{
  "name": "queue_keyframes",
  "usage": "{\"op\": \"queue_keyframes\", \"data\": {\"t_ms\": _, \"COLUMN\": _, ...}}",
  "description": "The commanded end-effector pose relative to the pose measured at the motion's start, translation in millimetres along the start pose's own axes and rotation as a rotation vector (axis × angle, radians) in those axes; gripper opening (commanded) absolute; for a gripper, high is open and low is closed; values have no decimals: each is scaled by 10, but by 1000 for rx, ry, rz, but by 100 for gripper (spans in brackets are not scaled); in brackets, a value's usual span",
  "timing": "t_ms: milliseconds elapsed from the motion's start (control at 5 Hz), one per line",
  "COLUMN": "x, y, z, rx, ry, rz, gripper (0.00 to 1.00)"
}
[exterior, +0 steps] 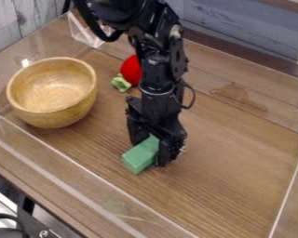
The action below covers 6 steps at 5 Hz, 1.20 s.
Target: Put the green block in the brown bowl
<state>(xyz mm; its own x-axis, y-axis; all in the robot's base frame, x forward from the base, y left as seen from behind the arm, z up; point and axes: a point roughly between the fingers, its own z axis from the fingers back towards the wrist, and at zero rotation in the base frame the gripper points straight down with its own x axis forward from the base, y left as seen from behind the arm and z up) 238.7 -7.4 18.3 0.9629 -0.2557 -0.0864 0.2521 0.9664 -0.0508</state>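
My gripper picks up the block by its long sides next, to put the green block (141,156) in the brown bowl.
The green block (141,156) lies flat on the wooden table, in front of centre. My gripper (152,149) points straight down over its far end, open, with one finger on each side of the block. Its fingertips reach down to about the block's level. I cannot tell whether the pads touch the block. The brown bowl (49,90) stands at the left, empty, well apart from the block and the gripper.
A red strawberry-like toy (130,70) with green leaves sits behind the arm, between bowl and gripper. A clear plastic wall (177,223) runs along the table's front edge. Bare wood lies to the right of the arm.
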Motion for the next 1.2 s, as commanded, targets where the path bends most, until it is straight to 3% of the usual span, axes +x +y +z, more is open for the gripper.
{"op": "queue_keyframes", "data": {"t_ms": 0, "x": 56, "y": 73, "z": 134, "rx": 4, "ry": -40, "rz": 11, "gripper": 100}}
{"op": "queue_keyframes", "data": {"t_ms": 200, "x": 72, "y": 163, "z": 176, "rx": -1, "ry": -43, "rz": 30, "gripper": 100}}
{"op": "queue_keyframes", "data": {"t_ms": 600, "x": 79, "y": 80, "z": 88, "rx": -15, "ry": -46, "rz": 197, "gripper": 100}}
{"op": "queue_keyframes", "data": {"t_ms": 800, "x": 81, "y": 46, "z": 65, "rx": -17, "ry": -45, "rz": 194, "gripper": 0}}
{"op": "queue_keyframes", "data": {"t_ms": 1000, "x": 9, "y": 23, "z": 62, "rx": -18, "ry": -51, "rz": 213, "gripper": 0}}
